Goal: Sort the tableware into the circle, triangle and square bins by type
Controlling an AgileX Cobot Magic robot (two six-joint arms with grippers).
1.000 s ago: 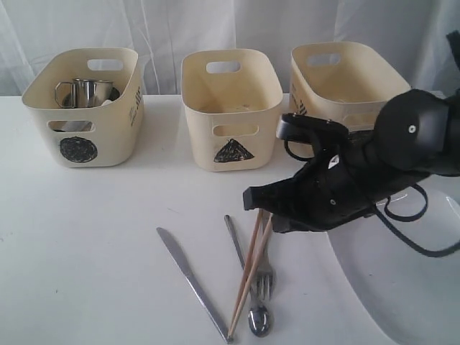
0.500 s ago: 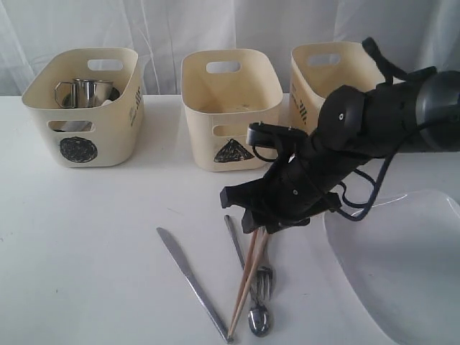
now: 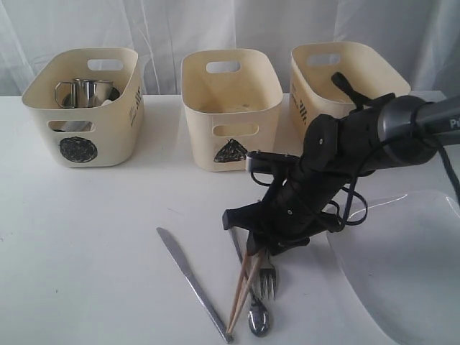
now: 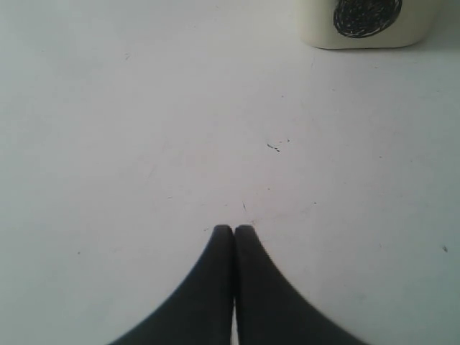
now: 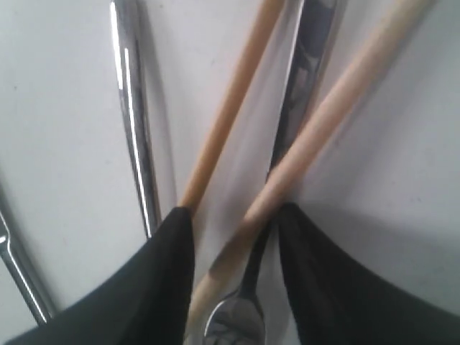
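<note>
My right fingers are beside the wooden chopstick, low over the steel handle, and should close on the chopstick.
My right gripper (image 3: 248, 233) (image 5: 236, 215) is open and low over the cutlery on the table. Its fingers stand either side of the upper end of one of the crossed wooden chopsticks (image 3: 241, 287) (image 5: 323, 122) and a steel handle (image 5: 305, 79). The fork (image 3: 267, 282), spoon (image 3: 259, 320) and knife (image 3: 190, 284) lie flat around them. A steel mug (image 3: 88, 92) sits in the circle bin (image 3: 79, 147). The large white plate (image 3: 402, 280) lies at the right. My left gripper (image 4: 233, 230) is shut over bare table, holding nothing, and is out of the exterior view.
The triangle bin (image 3: 231, 152) stands in the middle and a third bin (image 3: 338, 79) at the back right, behind my right arm. The circle bin's marked corner (image 4: 366, 21) shows in the left wrist view. White curtains hang behind the table.
My right arm shifted slightly left and came down onto the cutlery. Its jaws stayed open and now straddle one of the chopsticks. The left gripper is unchanged.
</note>
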